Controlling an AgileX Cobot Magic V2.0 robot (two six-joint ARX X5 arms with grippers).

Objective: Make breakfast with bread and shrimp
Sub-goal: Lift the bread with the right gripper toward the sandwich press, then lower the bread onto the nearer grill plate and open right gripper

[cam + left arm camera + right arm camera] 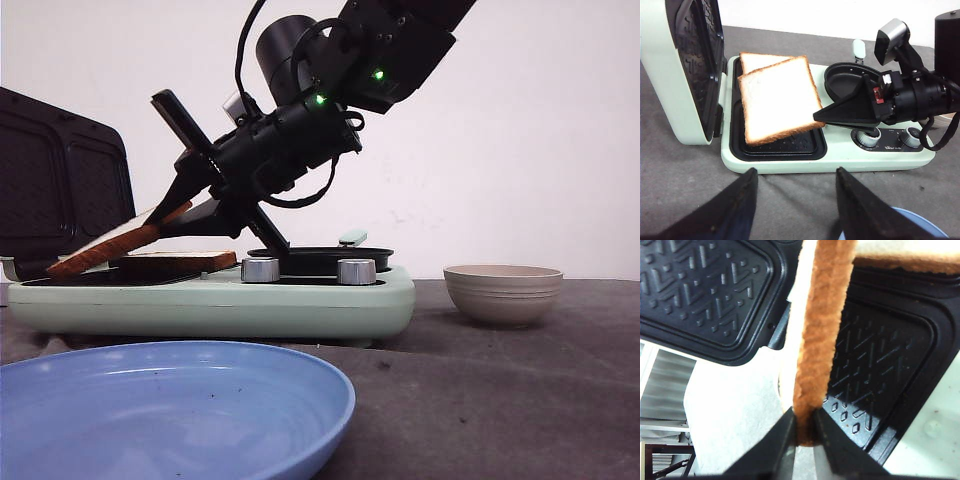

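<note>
The tilted slice's lower edge meets the black grill plate; my right gripper needs to open, and the bread slice would settle there.
Two slices of bread are on the black grill plate [805, 147] of a mint-green breakfast maker [220, 300]. One slice [180, 262] lies flat, and only its far corner [757, 60] shows in the left wrist view. The other slice [777, 97] is tilted over it. My right gripper [165, 218] is shut on the tilted slice's crust edge [812, 340], with a finger on each side. My left gripper [796, 172] is open and empty above the table in front of the maker. The shrimp are out of view.
The maker's ribbed lid [692, 65] stands open on the left. A small round pan [845, 82] and two silver knobs [260, 269] are on its right half. A blue plate [170, 410] lies at the front. A beige ribbed bowl [503, 292] stands to the right.
</note>
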